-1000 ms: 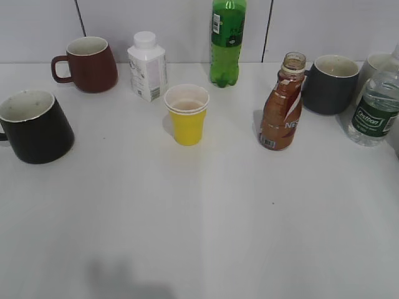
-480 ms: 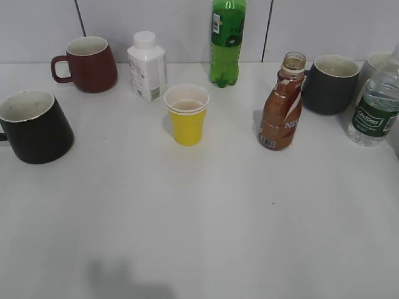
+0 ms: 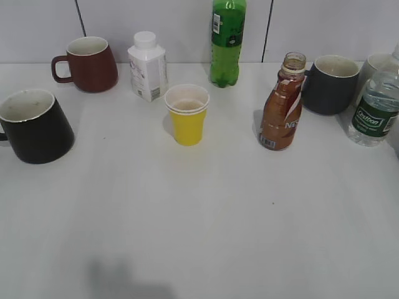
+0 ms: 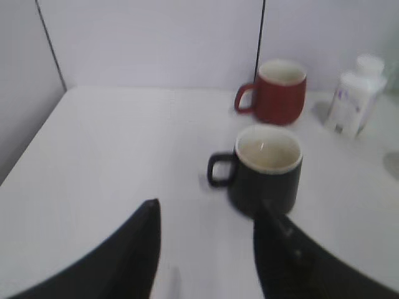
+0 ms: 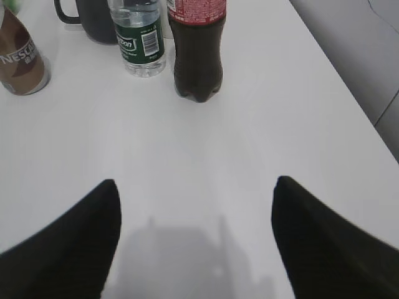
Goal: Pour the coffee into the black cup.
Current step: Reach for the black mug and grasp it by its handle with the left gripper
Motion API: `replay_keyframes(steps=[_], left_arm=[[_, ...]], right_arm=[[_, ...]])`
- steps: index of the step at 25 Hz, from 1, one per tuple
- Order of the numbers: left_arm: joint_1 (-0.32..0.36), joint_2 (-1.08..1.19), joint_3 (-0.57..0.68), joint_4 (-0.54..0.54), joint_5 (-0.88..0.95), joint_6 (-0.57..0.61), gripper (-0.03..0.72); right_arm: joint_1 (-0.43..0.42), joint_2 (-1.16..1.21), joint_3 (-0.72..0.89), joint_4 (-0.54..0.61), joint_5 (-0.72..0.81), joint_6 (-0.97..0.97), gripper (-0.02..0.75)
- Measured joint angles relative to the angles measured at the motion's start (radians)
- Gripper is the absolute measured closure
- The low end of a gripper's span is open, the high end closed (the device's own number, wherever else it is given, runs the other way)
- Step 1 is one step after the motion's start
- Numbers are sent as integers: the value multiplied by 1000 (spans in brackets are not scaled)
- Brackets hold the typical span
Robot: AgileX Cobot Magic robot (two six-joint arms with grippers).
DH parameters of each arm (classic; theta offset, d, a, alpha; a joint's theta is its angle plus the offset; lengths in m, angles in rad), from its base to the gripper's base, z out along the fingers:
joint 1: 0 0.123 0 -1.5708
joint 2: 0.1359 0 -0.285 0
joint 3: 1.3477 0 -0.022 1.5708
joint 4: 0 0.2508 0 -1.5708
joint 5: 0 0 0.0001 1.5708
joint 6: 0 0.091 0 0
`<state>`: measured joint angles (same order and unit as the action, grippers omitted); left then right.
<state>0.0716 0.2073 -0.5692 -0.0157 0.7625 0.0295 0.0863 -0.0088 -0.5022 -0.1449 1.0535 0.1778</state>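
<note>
The left gripper grabs the black cup by its narrow handle (image 3: pixel 3 136) (image 4: pixel 219 169) next, since the black cup's round body spreads too wide for the fingers.
The coffee bottle (image 3: pixel 282 106), uncapped, curvy, with a brown label, stands upright right of centre on the white table; its lower part also shows in the right wrist view (image 5: pixel 20 56). The glossy black cup (image 3: pixel 34 126) stands at the left edge; in the left wrist view (image 4: pixel 267 171) it is upright with a whitish inside and its handle to the left. My left gripper (image 4: pixel 209 208) is open and empty, still well short of the black cup. My right gripper (image 5: pixel 194 184) is open and empty over bare table, well short of the bottles. Neither gripper shows in the exterior view.
At the back stand a maroon mug (image 3: pixel 87 63), a white carton-like bottle (image 3: pixel 148 66), a green soda bottle (image 3: pixel 227 41), a dark grey mug (image 3: pixel 329 83) and a water bottle (image 3: pixel 376 109). A yellow paper cup (image 3: pixel 186 114) stands mid-table. A dark cola bottle (image 5: pixel 196 47) shows in the right wrist view.
</note>
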Motion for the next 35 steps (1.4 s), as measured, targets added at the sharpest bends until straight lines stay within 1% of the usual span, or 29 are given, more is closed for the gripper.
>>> replay_keyframes(steps=[3, 8, 12, 14, 17, 19, 22, 27, 30, 35], left_arm=[[0, 96, 0, -11, -145, 0, 276], [-6, 242, 24, -4, -402, 0, 260], [-31, 342, 139, -4, -681, 0, 258], [-43, 390, 207, -22, -817, 0, 259], [-50, 457, 288, -58, -961, 0, 259], [-50, 497, 302, -106, -1003, 0, 259], [-50, 564, 305, -136, -1045, 0, 259], [-50, 749, 307, -139, -1126, 0, 259], [-55, 843, 307, -125, -1207, 0, 259], [-88, 996, 307, -102, -1324, 0, 259]], right_arm=[[0, 0, 0, 0, 0, 0, 152], [0, 0, 0, 0, 0, 0, 152], [0, 0, 0, 0, 0, 0, 152], [0, 0, 0, 0, 0, 0, 152], [0, 0, 0, 0, 0, 0, 152], [0, 0, 0, 0, 0, 0, 152], [0, 0, 0, 0, 0, 0, 152], [0, 0, 0, 0, 0, 0, 152], [0, 0, 0, 0, 0, 0, 152], [0, 0, 0, 0, 0, 0, 152]])
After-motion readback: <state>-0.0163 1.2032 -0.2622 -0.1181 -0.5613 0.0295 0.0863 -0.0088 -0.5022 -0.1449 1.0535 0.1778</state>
